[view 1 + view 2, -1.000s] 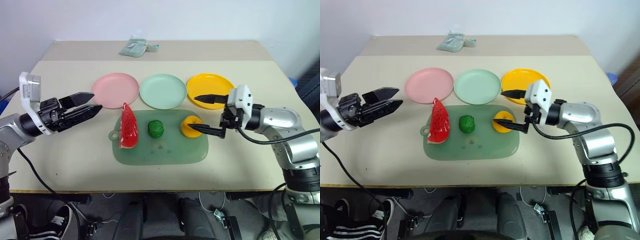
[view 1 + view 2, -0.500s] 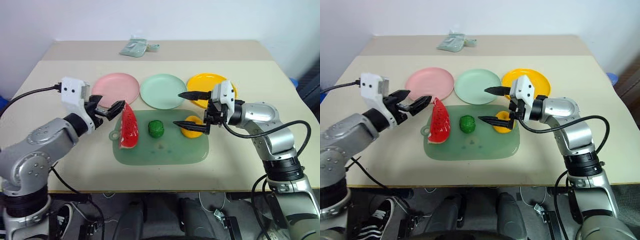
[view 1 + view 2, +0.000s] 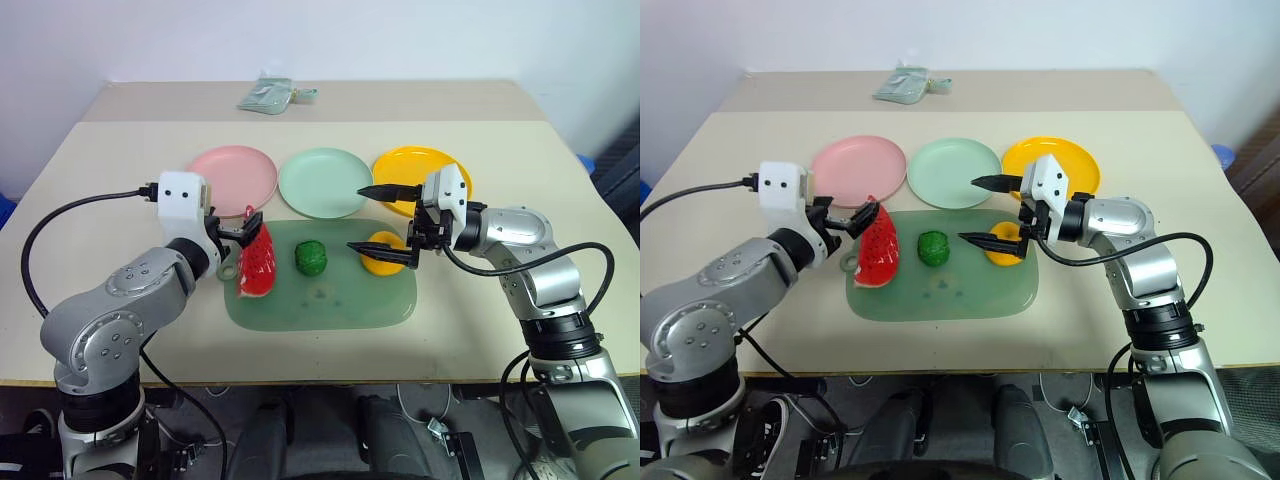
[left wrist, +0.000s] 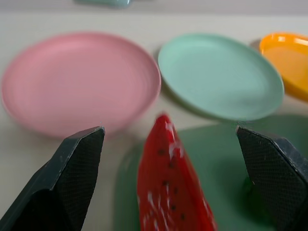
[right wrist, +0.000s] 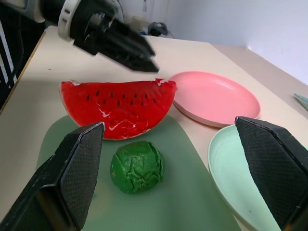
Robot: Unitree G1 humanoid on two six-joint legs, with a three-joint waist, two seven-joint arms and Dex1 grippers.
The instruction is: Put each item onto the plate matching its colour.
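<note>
I should lower my left gripper before I close it on the red watermelon wedge (image 3: 260,262) over the green cutting board (image 3: 320,295). The gripper's fingers are above the wedge.
The red watermelon wedge (image 3: 260,262), the bumpy green ball (image 3: 312,257) and the orange (image 3: 384,254) lie in a row on the pale green cutting board (image 3: 320,295). Behind it stand the pink plate (image 3: 232,178), the mint plate (image 3: 325,181) and the yellow-orange plate (image 3: 420,176), all bare. My left gripper (image 3: 240,226) is open over the wedge's back end, and its fingers (image 4: 79,159) stand wide above the wedge (image 4: 171,192). My right gripper (image 3: 371,219) is open and points left. Its lower finger crosses over the orange; the ball (image 5: 137,166) lies ahead of it.
A small pale green pouch (image 3: 268,95) lies at the back of the table. A seam runs across the tabletop behind the plates. A blue object (image 3: 586,160) sits past the table's right edge. Bare tabletop lies in front of the board and to both sides.
My left arm has swung in from the far left and dropped toward the wedge's back end. The right gripper has shifted a little to the left over the orange.
</note>
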